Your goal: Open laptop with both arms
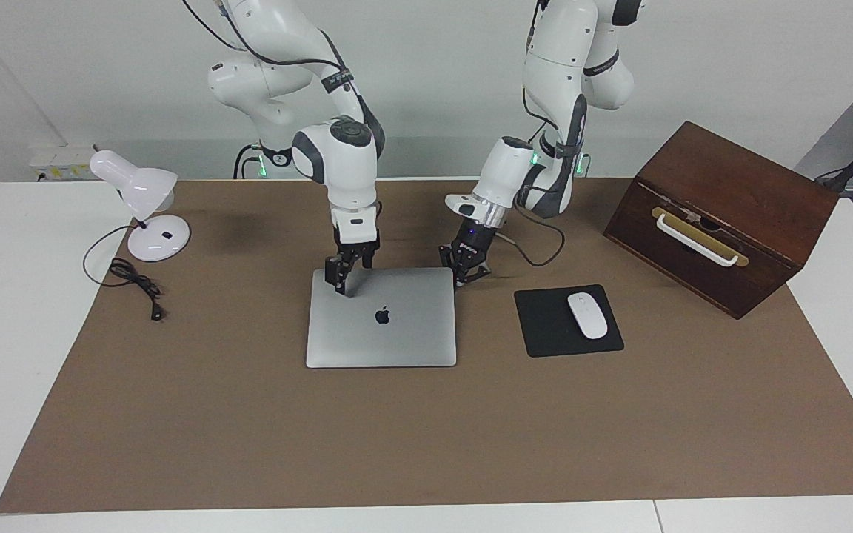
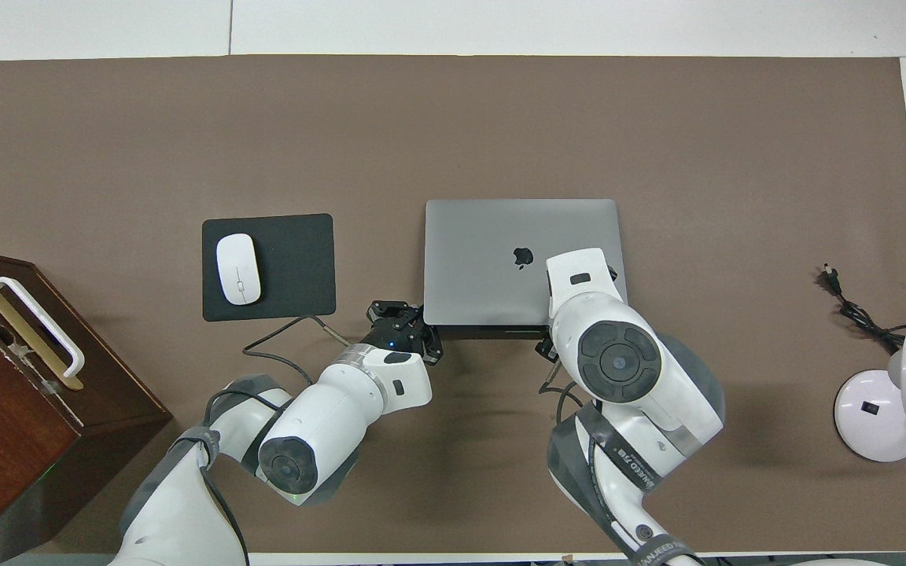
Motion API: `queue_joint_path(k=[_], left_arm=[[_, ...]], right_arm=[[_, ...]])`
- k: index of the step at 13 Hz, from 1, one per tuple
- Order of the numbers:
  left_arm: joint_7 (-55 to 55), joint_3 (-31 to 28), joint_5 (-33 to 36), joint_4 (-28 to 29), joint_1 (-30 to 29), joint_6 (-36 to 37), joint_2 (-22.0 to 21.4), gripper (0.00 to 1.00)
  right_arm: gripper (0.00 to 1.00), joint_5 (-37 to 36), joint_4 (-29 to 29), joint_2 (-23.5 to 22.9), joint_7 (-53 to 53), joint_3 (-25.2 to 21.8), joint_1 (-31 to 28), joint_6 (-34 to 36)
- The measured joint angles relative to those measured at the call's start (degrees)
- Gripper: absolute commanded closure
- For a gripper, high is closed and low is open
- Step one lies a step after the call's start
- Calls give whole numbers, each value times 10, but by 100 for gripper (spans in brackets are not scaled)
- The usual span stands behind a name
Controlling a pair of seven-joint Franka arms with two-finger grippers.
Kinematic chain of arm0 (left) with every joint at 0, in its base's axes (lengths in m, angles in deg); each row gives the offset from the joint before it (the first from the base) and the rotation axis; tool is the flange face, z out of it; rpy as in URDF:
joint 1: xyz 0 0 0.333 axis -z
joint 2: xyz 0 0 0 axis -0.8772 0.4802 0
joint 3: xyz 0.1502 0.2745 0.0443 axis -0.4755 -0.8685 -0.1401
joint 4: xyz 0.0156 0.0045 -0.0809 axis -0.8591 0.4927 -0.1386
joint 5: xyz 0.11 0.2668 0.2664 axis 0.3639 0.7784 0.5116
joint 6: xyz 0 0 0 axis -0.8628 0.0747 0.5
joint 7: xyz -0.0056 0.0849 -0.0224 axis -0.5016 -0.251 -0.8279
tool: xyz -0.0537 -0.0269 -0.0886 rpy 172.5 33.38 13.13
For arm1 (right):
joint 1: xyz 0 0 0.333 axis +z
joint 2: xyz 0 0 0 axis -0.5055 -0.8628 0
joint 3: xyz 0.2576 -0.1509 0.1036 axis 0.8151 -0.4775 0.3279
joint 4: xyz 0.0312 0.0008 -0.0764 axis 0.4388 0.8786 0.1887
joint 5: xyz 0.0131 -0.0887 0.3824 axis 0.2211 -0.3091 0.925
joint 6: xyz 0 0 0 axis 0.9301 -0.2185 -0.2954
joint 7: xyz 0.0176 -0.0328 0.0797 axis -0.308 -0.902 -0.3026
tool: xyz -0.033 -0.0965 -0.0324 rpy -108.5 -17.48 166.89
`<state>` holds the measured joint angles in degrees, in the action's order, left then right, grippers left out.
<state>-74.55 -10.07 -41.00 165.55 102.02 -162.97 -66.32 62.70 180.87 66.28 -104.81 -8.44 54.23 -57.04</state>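
Observation:
The lid should be grabbed by its edge (image 2: 491,322) opposite the hinge with my right gripper, to open the laptop (image 2: 520,256).
The laptop (image 1: 382,326) lies on the brown mat, its lid slightly raised at the edge nearest the robots, logo up; it also shows in the overhead view (image 2: 492,251). My right gripper (image 1: 351,275) is down at the laptop's edge nearest the robots, at the corner toward the right arm's end, its fingers spread over that edge. In the overhead view its own wrist hides it. My left gripper (image 1: 465,272) is low at the other near corner, fingers spread, touching or almost touching the laptop's edge; it also shows in the overhead view (image 2: 410,321).
A black mouse pad (image 1: 545,326) with a white mouse (image 1: 587,315) lies beside the laptop toward the left arm's end. A brown wooden box (image 1: 723,215) stands past it. A white desk lamp (image 1: 146,200) and its cord (image 1: 134,281) are at the right arm's end.

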Motion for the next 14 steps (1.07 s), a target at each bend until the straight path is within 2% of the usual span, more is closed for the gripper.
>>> queue_joint_path(k=[14], left_arm=[[1,0,0,-1,0,-3,2,100]], right_arm=[[0,0,-33,2,-23,2,-2,33]])
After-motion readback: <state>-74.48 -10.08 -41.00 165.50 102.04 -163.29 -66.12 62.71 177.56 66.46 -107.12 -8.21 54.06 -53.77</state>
